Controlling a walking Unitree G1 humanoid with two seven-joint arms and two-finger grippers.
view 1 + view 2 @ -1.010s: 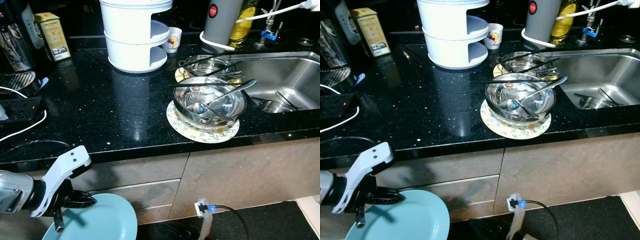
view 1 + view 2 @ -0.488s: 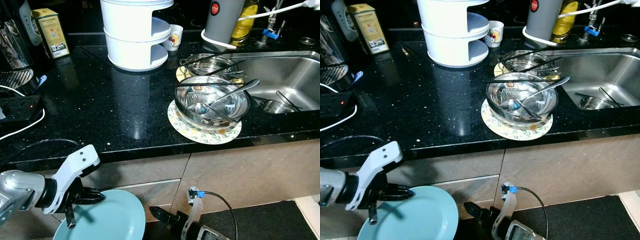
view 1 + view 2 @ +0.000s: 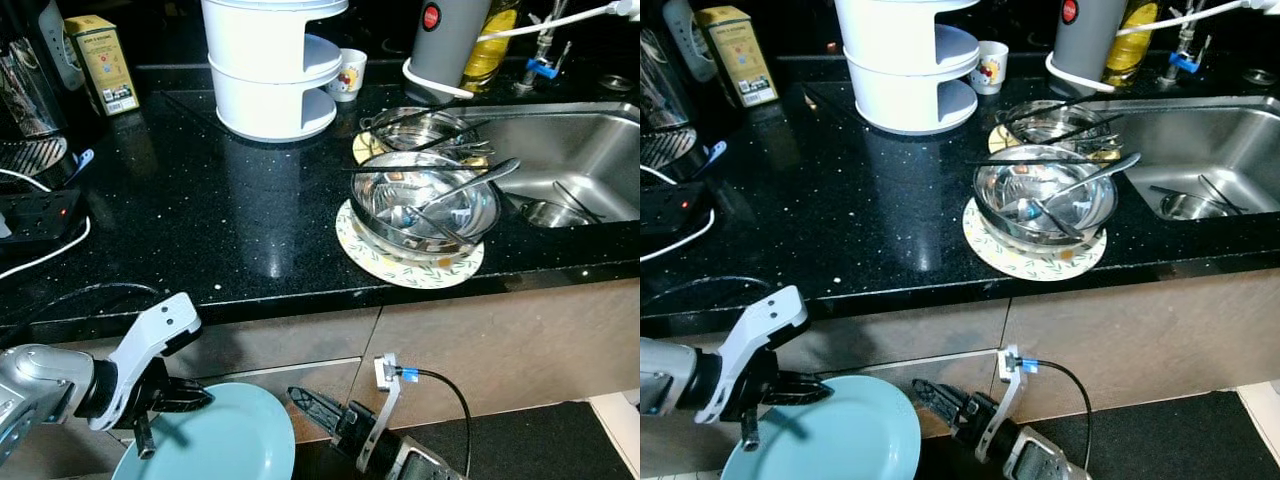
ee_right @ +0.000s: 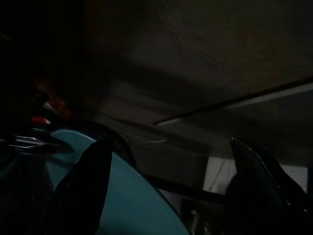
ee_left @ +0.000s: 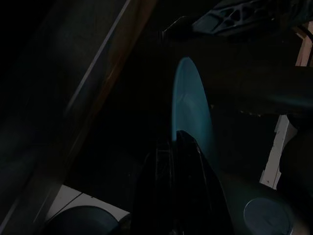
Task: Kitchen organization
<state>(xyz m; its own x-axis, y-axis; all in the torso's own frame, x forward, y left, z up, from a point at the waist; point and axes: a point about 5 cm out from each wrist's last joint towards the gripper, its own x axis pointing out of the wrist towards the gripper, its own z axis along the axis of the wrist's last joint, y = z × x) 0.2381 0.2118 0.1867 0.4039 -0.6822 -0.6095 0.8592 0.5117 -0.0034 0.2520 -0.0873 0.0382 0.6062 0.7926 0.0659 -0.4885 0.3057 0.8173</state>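
My right gripper grabs the plate by its thin free rim [image 3: 291,440] next, since the plate's broad side [image 3: 222,440] is wider than the gripper's open fingers.
A light blue plate [image 3: 225,445] hangs below the counter's front edge at the lower left, in front of the cabinet drawers. My left gripper [image 3: 168,415] is shut on the plate's rim, and the left wrist view shows the plate [image 5: 190,112] edge-on past a black finger [image 5: 178,186]. My right gripper [image 3: 300,398] reaches in low at the bottom centre, pointing left at the plate's right edge. In the right wrist view its fingers [image 4: 80,186] stand wide open, with the plate [image 4: 122,196] between and beyond them.
On the black counter [image 3: 200,200] a steel bowl with spoons [image 3: 425,205] sits on a patterned plate [image 3: 400,268]. A second bowl [image 3: 420,128] lies behind it, beside the sink [image 3: 570,150]. A white tiered rack [image 3: 270,70], cup [image 3: 348,75], yellow box [image 3: 105,60] and power strip [image 3: 40,215] stand further back and left.
My right gripper has come up into view at the bottom centre and moved left toward the plate. The left gripper has carried the plate slightly right.
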